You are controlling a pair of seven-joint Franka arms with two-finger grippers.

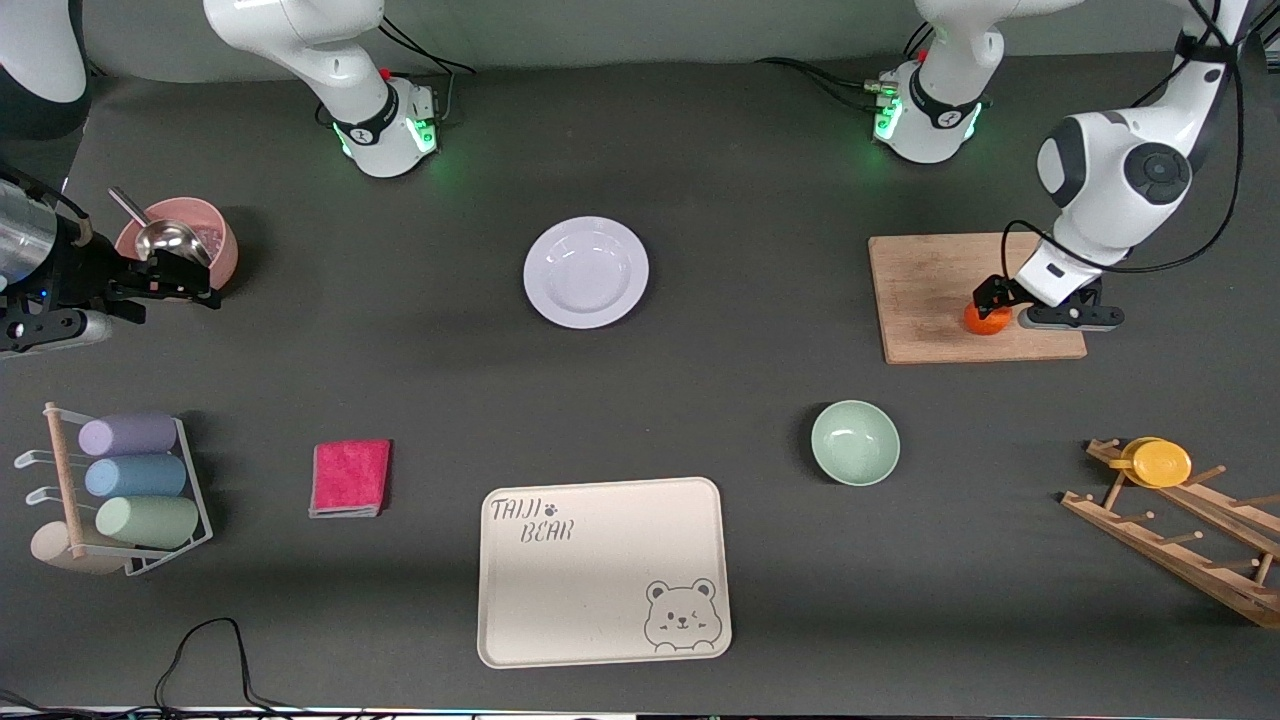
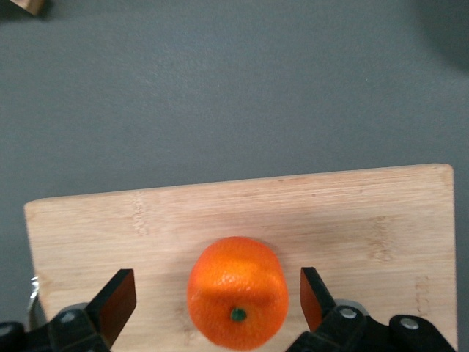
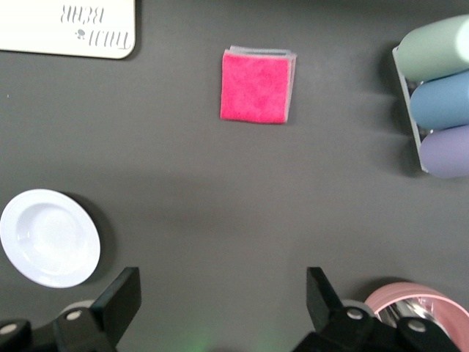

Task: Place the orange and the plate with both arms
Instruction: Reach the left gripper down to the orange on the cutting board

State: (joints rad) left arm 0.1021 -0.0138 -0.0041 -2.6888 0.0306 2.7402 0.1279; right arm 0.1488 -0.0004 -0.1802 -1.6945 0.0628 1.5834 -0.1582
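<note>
The board shows between my left gripper's fingers above the orange (image 1: 985,320), so it is too early to close. My left gripper lowers, then closes on the orange.
The orange (image 1: 985,320) sits on a wooden cutting board (image 1: 930,280) at the left arm's end of the table. My left gripper (image 1: 990,300) is down around it and open. In the left wrist view the orange (image 2: 238,293) lies between the two fingers (image 2: 117,301) with a gap on each side, on the board (image 2: 293,198). The pale plate (image 1: 586,272) lies on the table mid-way between the arms' bases and also shows in the right wrist view (image 3: 49,237). My right gripper (image 1: 205,283) hangs open and empty (image 3: 222,297) beside a pink bowl.
The pink bowl (image 1: 185,240) holds a metal ladle. A mint-green bowl (image 1: 855,442), a cream bear tray (image 1: 603,570) and a pink cloth (image 1: 350,477) lie nearer the front camera. A rack of pastel cups (image 1: 130,490) and a wooden rack with a yellow cup (image 1: 1160,462) stand at the table's ends.
</note>
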